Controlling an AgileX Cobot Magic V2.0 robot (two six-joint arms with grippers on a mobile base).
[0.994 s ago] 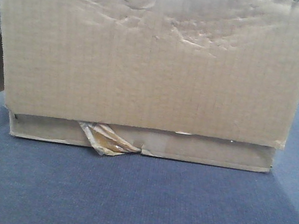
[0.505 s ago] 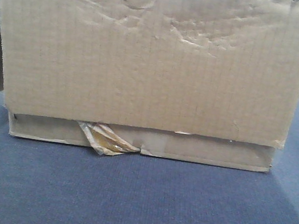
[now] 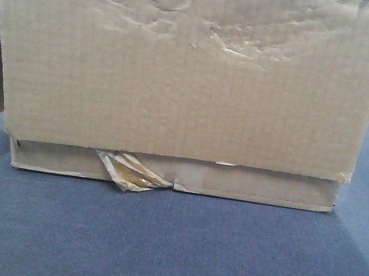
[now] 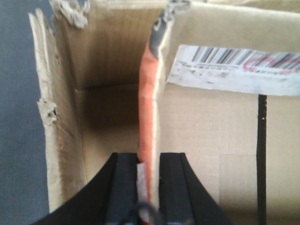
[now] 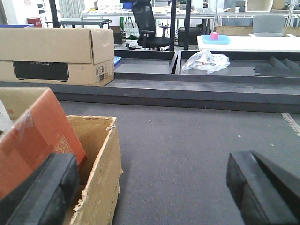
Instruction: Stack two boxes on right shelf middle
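Note:
My right gripper should next grip the open cardboard box by its upright side (image 5: 101, 164) to stack that box on the right shelf middle.
In the front view the tall creased brown box (image 3: 181, 73) has a flap folded down over its front wall, whose yellowish tape (image 3: 128, 171) has peeled loose. The box stands on dark blue-grey carpet (image 3: 165, 249). My left gripper (image 4: 148, 159) is shut on an upright, orange-faced flap (image 4: 147, 93) of an open cardboard box (image 4: 211, 140) bearing a barcode label (image 4: 234, 65). My right gripper (image 5: 150, 173) is wide open: its left finger (image 5: 47, 187) sits inside the box beside the red flap (image 5: 37, 131), the torn box wall (image 5: 101, 173) stands between the fingers, and the right finger (image 5: 262, 187) is over carpet. The right shelf middle is out of view.
Beyond the carpet runs a dark raised ledge (image 5: 187, 91). A large tan carton (image 5: 56, 56) with a black panel sits on it at the left, a crumpled plastic bag (image 5: 206, 61) further right. An office chair (image 5: 147, 23) and a white table (image 5: 248, 43) stand behind.

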